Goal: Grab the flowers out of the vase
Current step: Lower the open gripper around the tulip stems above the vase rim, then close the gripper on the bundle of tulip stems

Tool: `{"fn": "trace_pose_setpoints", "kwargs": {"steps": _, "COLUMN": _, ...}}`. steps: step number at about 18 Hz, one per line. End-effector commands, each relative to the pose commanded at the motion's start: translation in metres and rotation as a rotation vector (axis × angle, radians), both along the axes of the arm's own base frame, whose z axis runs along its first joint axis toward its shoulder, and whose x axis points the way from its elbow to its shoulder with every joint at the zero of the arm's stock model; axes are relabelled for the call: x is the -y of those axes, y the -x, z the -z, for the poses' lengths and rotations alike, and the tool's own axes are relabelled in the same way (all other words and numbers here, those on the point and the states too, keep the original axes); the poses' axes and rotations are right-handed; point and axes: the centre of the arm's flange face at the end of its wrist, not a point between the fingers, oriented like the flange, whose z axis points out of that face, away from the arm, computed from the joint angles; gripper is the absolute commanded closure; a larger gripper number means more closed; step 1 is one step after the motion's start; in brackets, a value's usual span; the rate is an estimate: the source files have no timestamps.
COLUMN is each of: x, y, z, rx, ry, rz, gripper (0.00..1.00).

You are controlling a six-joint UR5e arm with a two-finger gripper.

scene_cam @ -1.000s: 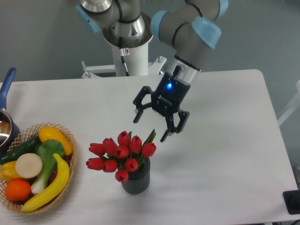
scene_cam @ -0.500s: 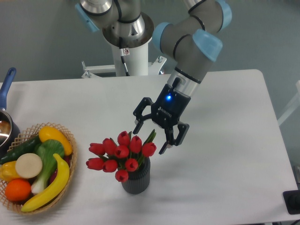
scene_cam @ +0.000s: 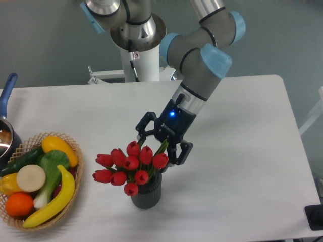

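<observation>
The leafy stems beneath the red buds are the part my gripper needs to grab next, to lift the flowers out of the vase.
The flowers, a bunch of red tulip buds with green leaves, stand in the vase, a small dark ribbed cylinder near the table's front middle. My gripper hangs open just behind and above the bunch, tilted toward it. Its left finger reaches down behind the rear buds and its right finger stands beside the rightmost bud and a green leaf. Nothing is held between the fingers.
A wicker basket of fruit and vegetables sits at the front left. A pot with a blue handle is at the left edge. The robot's white base stands behind the table. A dark object lies at the front right corner.
The gripper has moved down and to the left, from open air right of the bunch to right behind the rear buds. Flowers and vase have not moved.
</observation>
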Motion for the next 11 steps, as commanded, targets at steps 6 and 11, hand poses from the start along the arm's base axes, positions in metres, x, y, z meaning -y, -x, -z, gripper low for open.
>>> {"fn": "trace_pose_setpoints", "kwargs": {"steps": 6, "x": -0.010, "y": 0.000, "z": 0.011, "rx": 0.009, "ry": 0.008, "rz": 0.015, "gripper": 0.00}}
{"fn": "trace_pose_setpoints", "kwargs": {"steps": 11, "x": -0.014, "y": 0.001, "z": 0.013, "rx": 0.016, "ry": 0.009, "rz": 0.015, "gripper": 0.00}}
